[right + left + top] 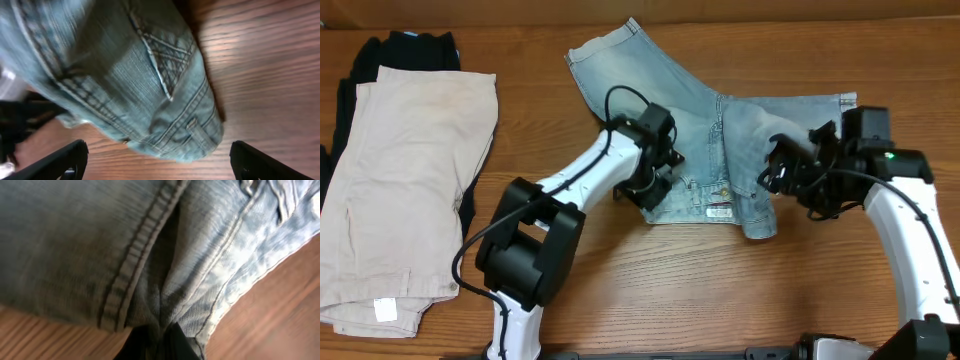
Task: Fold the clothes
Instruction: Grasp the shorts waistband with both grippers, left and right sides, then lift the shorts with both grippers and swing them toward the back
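Note:
I will next pick up the shorts' side edge by the waistband corner (766, 225) (210, 134) with my right gripper, opposite my left gripper, to spread the shorts for folding.
The light-blue denim shorts (720, 140) lie on the wooden table, one leg reaching to the back left and the waistband with its white label toward the front. My left gripper (655, 175) is at the shorts' front left edge. In the left wrist view its black fingers (160, 342) are shut on a bunched fold of denim (165, 255). My right gripper (782, 172) is over the right side of the shorts. In the right wrist view its fingers (157, 152) are wide open and hold nothing, and a waistband corner with a stitched pocket (150, 85) lies just ahead of them.
Beige trousers (410, 190) lie folded at the table's left side on top of a black garment (405, 48). Bare wood (720, 290) shows in front of the shorts.

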Motion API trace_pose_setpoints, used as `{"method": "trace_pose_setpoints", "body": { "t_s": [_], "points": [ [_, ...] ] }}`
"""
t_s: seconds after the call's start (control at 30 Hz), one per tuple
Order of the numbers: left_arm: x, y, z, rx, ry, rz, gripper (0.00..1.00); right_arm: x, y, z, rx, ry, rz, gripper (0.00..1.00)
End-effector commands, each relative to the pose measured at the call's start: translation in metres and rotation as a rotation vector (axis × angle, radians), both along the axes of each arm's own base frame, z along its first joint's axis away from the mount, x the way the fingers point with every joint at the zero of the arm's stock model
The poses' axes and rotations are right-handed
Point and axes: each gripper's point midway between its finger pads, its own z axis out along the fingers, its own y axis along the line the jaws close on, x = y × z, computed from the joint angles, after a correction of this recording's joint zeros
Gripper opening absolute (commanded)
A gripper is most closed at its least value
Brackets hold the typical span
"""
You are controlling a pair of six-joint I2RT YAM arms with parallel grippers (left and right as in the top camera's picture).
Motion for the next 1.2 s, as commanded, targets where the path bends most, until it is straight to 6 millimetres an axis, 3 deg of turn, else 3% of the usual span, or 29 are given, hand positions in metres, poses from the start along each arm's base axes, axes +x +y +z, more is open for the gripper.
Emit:
{"method": "trace_pose_setpoints", "body": {
  "t_s": [0.0, 0.13, 0.3, 0.43, 0.67, 0.73, 0.8, 0.83, 0.9, 1.0, 1.17],
  "points": [
    [0.028, 0.006, 0.026, 0.009, -0.057, 0.060, 0.04, -0.006, 0.024, -0.016, -0.004, -0.010, 0.093, 0.94],
    [0.029, 0.005, 0.030, 0.009, -0.059, 0.060, 0.04, -0.012, 0.045, -0.038, -0.038, -0.006, 0.139, 0.90],
    [0.026, 0.008, 0.030, 0.019, -0.040, 0.092, 0.04, -0.018, 0.026, -0.063, -0.231, 0.040, 0.006, 0.82],
    [0.027, 0.013, 0.030, 0.023, -0.032, 0.125, 0.04, -0.019, 0.015, -0.070, -0.284, 0.049, -0.069, 0.63],
    [0.047, 0.025, 0.052, 0.009, -0.054, 0.201, 0.04, -0.006, 0.017, -0.070, -0.270, -0.012, -0.078, 0.04],
    [0.056, 0.028, 0.065, -0.003, -0.074, 0.218, 0.04, 0.000, 0.017, -0.065, -0.266, -0.027, -0.086, 0.04],
    [0.071, 0.034, 0.087, -0.025, -0.111, 0.247, 0.04, 0.009, 0.015, -0.048, -0.259, -0.056, -0.101, 0.04],
    [0.088, 0.040, 0.116, -0.053, -0.163, 0.277, 0.04, 0.021, 0.010, -0.021, -0.253, -0.094, -0.122, 0.04],
    [0.101, 0.044, 0.146, -0.084, -0.220, 0.299, 0.04, 0.037, 0.002, 0.021, -0.243, -0.152, -0.161, 0.04],
    [0.122, 0.052, 0.209, -0.157, -0.349, 0.355, 0.04, 0.056, -0.010, 0.089, -0.236, -0.257, -0.187, 0.04],
    [0.139, 0.064, 0.320, -0.310, -0.613, 0.419, 0.04, 0.067, -0.035, 0.206, -0.237, -0.472, -0.236, 0.04]
  ]
}}
